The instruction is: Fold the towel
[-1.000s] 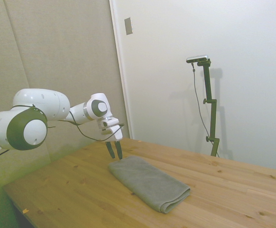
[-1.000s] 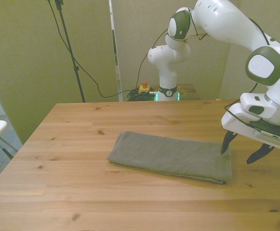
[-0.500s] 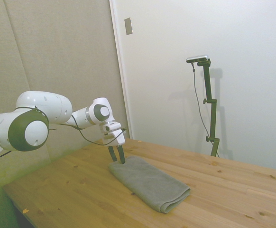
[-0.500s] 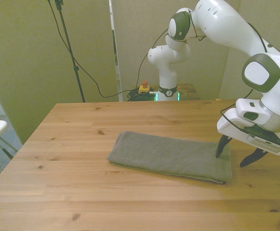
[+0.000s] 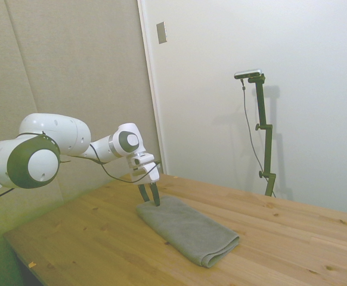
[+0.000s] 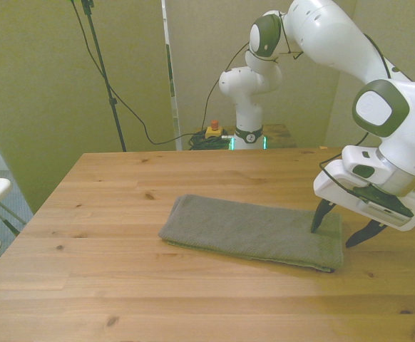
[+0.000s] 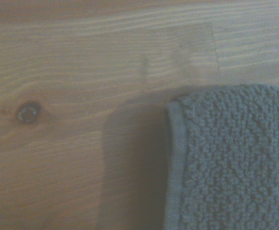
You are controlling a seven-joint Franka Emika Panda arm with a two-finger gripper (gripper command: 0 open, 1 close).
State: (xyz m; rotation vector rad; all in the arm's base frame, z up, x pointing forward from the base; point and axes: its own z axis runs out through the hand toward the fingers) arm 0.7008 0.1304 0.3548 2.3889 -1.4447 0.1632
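I will grip the flat towel next with my gripper by its short hemmed end (image 7: 175, 158), where the layered edge (image 7: 169, 129) stands up, to fold it.
The grey-brown towel (image 6: 250, 231) lies flat on the wooden table (image 6: 122, 192) as a long, thick, layered strip. In the side view the towel (image 5: 185, 229) runs from the arm's side toward the near right. My gripper (image 6: 334, 235) is open and low over the towel's short end at the front view's right. One finger (image 6: 316, 222) is over the cloth and the other (image 6: 357, 235) is past the edge, above bare wood. In the side view the gripper (image 5: 151, 199) points down at that same end. The wrist view shows the towel's hemmed corner (image 7: 230, 158) next to bare wood.
Bare tabletop surrounds the towel on all sides, with its front edge (image 6: 193, 335) close to the camera. A dark knot (image 7: 28, 113) marks the wood near the towel's corner. A small yellow and red box (image 6: 213, 130) with cables sits behind the table by the robot's base.
The gripper has come down and shifted toward the front view's left, from beside the towel's end to straddling its short edge. It stays open. The towel has not moved.
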